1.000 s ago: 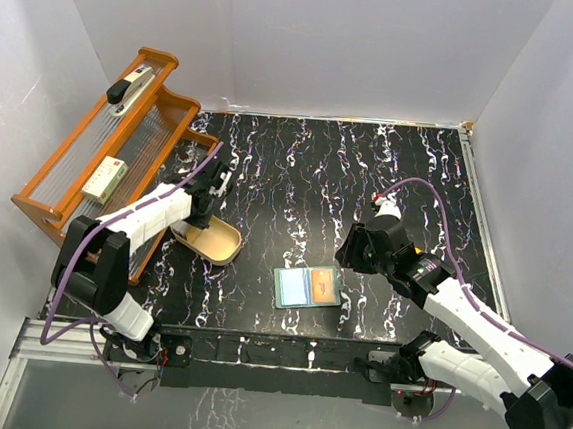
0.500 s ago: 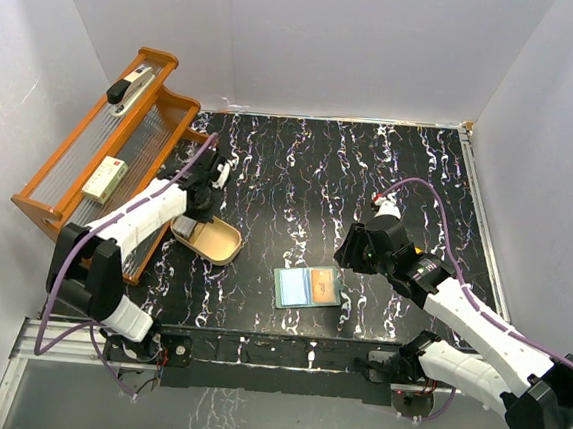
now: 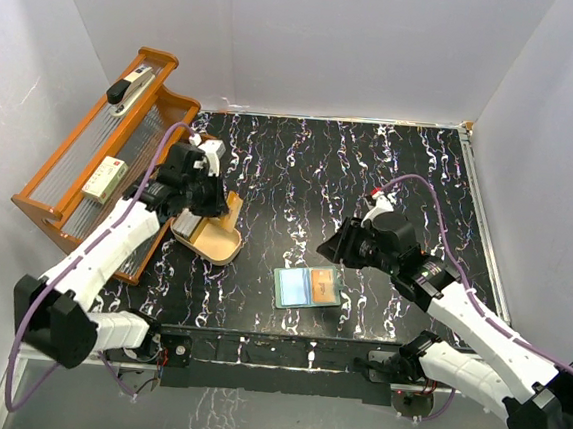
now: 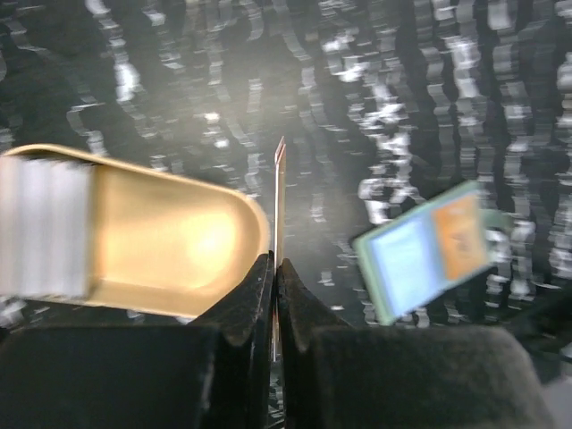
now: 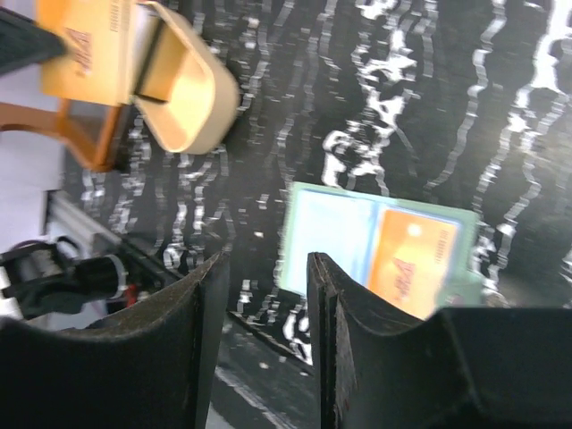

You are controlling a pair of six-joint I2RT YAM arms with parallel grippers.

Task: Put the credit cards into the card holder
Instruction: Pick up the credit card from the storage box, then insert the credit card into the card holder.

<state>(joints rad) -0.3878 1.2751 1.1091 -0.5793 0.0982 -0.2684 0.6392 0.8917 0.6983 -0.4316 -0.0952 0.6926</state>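
Note:
I need my right gripper to grab the orange card held up by my left gripper next by its free edge, away from my left gripper's fingers, so my right gripper can bring a card over to the card holder (image 3: 309, 288) (image 5: 369, 252).
My left gripper (image 3: 207, 170) (image 4: 274, 264) is shut on an orange-tan credit card (image 3: 214, 153) (image 4: 280, 201), held edge-on above the tan dish (image 3: 219, 244) (image 4: 170, 241). A stack of pale credit cards (image 3: 187, 228) (image 4: 45, 228) lies at the dish's left end. The card holder (image 3: 295, 288) (image 4: 402, 259) (image 5: 326, 237) lies open on the black table, teal-blue inside, with an orange card (image 3: 324, 286) (image 5: 416, 259) in its right half. My right gripper (image 3: 332, 249) (image 5: 265, 268) hangs open above the holder's back edge, by its right half, with nothing between its fingers. The held card (image 5: 85, 45) also shows in the right wrist view.
A wooden rack (image 3: 154, 67) stands along the left wall with a stapler (image 3: 130, 90) and a small box (image 3: 106, 179) on it. White walls close in the black marbled table (image 3: 371, 172) on three sides.
My left gripper has shut on a card in the dish and lifted it up and back. My right gripper has drifted a little left toward the card holder.

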